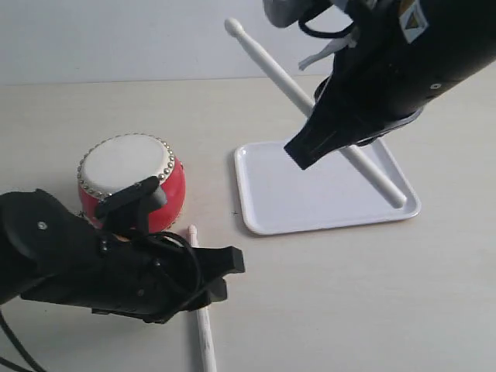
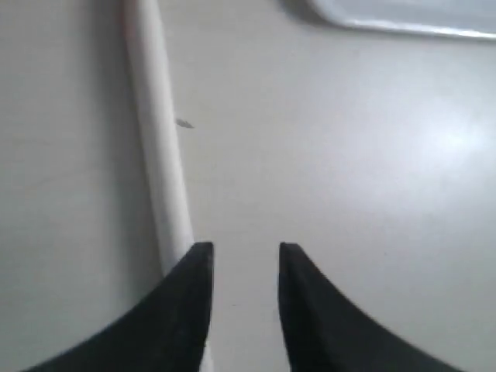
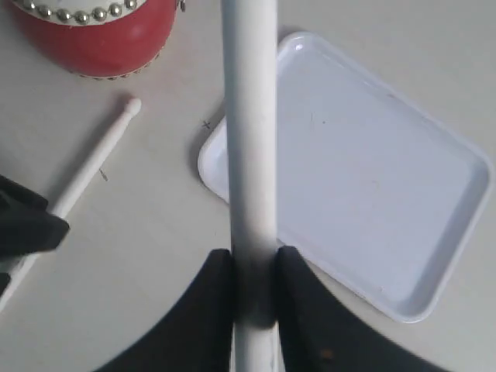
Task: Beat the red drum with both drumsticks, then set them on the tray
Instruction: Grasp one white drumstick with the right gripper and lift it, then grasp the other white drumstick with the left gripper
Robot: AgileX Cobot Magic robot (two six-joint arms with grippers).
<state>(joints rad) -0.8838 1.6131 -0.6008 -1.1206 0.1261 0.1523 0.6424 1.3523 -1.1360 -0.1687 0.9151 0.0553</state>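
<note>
I need to lower my left gripper about 5 cm and move it about 2 cm across, over the white drumstick on the table, first. The drumstick is outside its fingers, so they would miss it if I closed now.
The red drum (image 1: pixel 132 182) (image 3: pixel 93 39) stands on the table left of the white tray (image 1: pixel 310 209) (image 3: pixel 387 170). One drumstick (image 1: pixel 203 325) (image 2: pixel 159 155) (image 3: pixel 97 159) lies flat on the table in front of the drum. My left gripper (image 1: pixel 226 275) (image 2: pixel 244 252) hovers a little above it, open, with the stick outside its jaws and lower than its fingers. My right gripper (image 1: pixel 310 151) (image 3: pixel 254 260) is shut on the other drumstick (image 1: pixel 267 62) (image 3: pixel 249 116), held slanted above the tray. Its tip points up and away, and its butt end is low over the tray's right side.
The left arm's black body (image 1: pixel 70 263) sits in front of the drum and hides part of its red side. The tray's near corner (image 2: pixel 403 19) shows just ahead of the left gripper. Pale bare tabletop (image 1: pixel 349 310) stretches in front of the tray.
</note>
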